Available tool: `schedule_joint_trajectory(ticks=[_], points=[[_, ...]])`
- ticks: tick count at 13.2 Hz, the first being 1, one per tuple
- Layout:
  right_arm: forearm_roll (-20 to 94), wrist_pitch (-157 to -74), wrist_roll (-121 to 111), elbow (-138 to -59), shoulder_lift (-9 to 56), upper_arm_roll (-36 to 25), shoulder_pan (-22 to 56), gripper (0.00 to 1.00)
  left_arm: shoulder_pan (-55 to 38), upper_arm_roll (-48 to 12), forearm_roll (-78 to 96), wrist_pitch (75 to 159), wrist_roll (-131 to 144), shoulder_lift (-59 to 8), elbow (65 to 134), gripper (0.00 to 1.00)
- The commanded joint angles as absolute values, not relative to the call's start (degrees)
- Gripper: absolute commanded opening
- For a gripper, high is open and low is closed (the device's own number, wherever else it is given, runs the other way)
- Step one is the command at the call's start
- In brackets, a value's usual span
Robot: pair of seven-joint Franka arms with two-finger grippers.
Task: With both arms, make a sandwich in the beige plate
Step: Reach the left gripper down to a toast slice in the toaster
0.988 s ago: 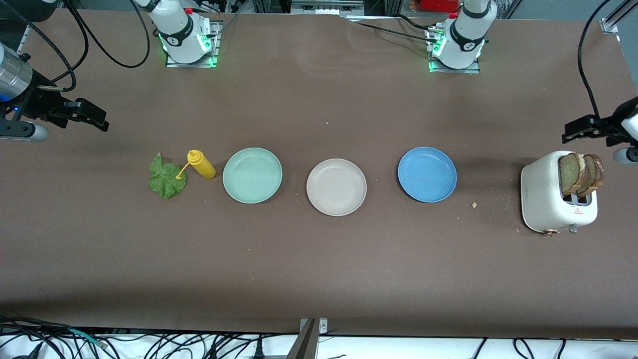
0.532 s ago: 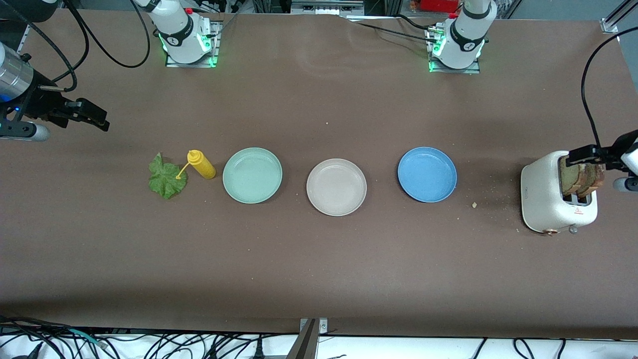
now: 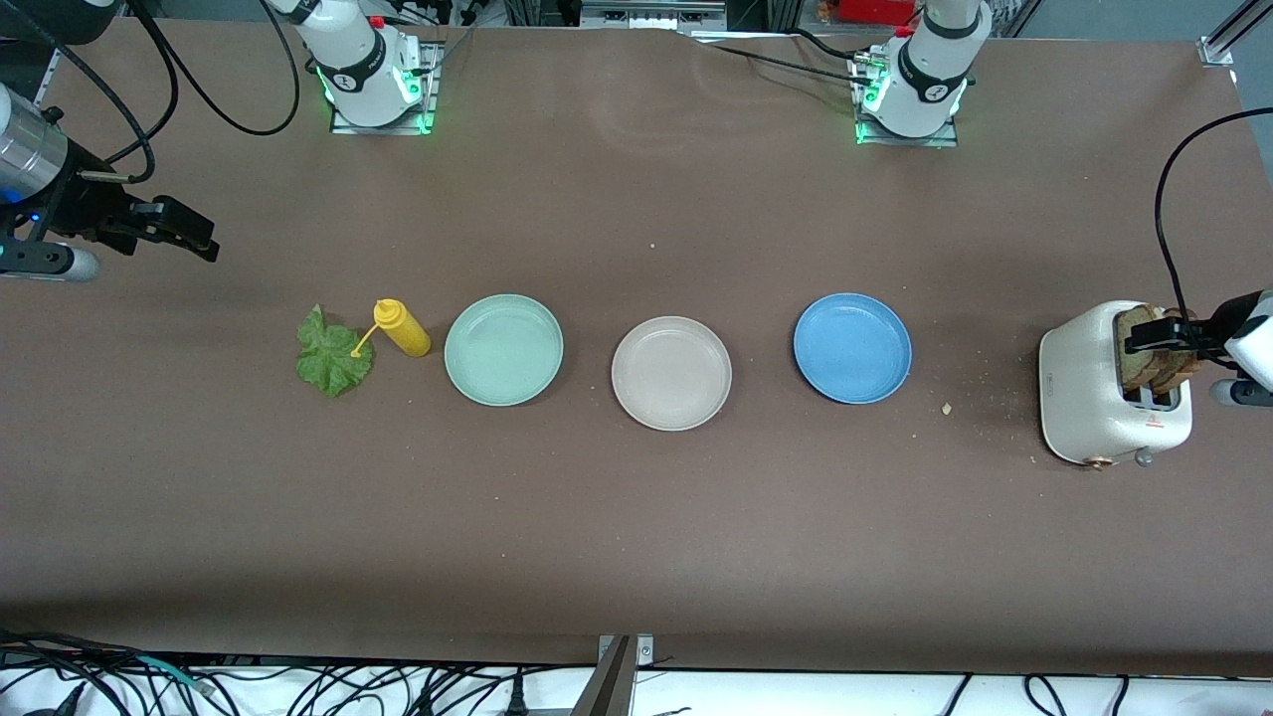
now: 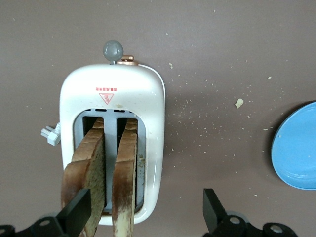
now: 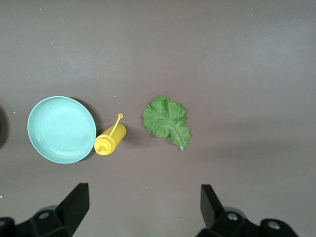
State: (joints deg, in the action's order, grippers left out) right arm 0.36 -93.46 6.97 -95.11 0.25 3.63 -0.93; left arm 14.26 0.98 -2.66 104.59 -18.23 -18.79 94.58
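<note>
I am not ready to close yet, as my left gripper's finger is above the neighboring slice. I need to lower my left gripper about 4 cm toward the gap beside the slice nearer the blue plate first, then close.
The beige plate [image 3: 671, 373] sits empty mid-table, between a mint green plate [image 3: 503, 349] and a blue plate [image 3: 852, 348]. Two brown bread slices [image 3: 1154, 356] stand upright in a white toaster [image 3: 1099, 393] at the left arm's end. They also show in the left wrist view [image 4: 126, 173]. My left gripper [image 3: 1159, 336] hangs open over the toaster's slots [image 4: 145, 212], one finger beside a slice, touching nothing. A green lettuce leaf [image 3: 333, 356] lies flat at the right arm's end [image 5: 166, 121]. My right gripper [image 3: 189, 234] is open and empty over bare table [image 5: 143, 205].
A yellow squeeze bottle [image 3: 403, 328] stands upright between the lettuce and the mint green plate; it also shows in the right wrist view [image 5: 109, 140]. Crumbs are scattered between the toaster and the blue plate [image 4: 296, 148]. The toaster's lever [image 4: 113, 50] points toward the front camera.
My left gripper has moved from beside the toaster to over the bread slices and come lower. The right arm has hardly moved.
</note>
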Motion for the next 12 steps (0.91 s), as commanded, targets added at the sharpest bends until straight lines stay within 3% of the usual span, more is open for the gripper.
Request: schedule_joint_trajectory(ticks=[1, 4, 5, 10, 11, 12], points=[[0.2, -92.5, 7.2, -94.2, 0.4, 4.5, -1.8, 1.0, 14.7, 0.6, -3.4, 107.0, -19.3, -18.2, 97.3, 0.99], [0.2, -92.5, 7.2, -94.2, 0.4, 4.5, -1.8, 1.0, 15.3, 0.6, -3.4, 109.0, -19.3, -18.4, 99.5, 0.95], [0.2, -92.5, 7.2, -94.1, 0.4, 4.5, -1.8, 1.0, 15.6, 0.6, -3.4, 109.2, -19.3, -18.8, 99.8, 0.88], [0.2, -92.5, 7.1, -94.2, 0.4, 4.6, -1.8, 1.0, 16.2, 0.7, -3.6, 108.5, -19.4, -19.4, 99.7, 0.29], [0.2, -92.5, 7.1, -94.2, 0.4, 4.6, -1.8, 1.0, 16.2, 0.7, -4.9, 108.2, -19.6, -19.2, 99.2, 0.19], [0.2, -92.5, 7.1, -94.2, 0.4, 4.5, -1.8, 1.0, 16.1, 0.6, -6.6, 108.0, -19.3, -19.1, 99.0, 0.16]])
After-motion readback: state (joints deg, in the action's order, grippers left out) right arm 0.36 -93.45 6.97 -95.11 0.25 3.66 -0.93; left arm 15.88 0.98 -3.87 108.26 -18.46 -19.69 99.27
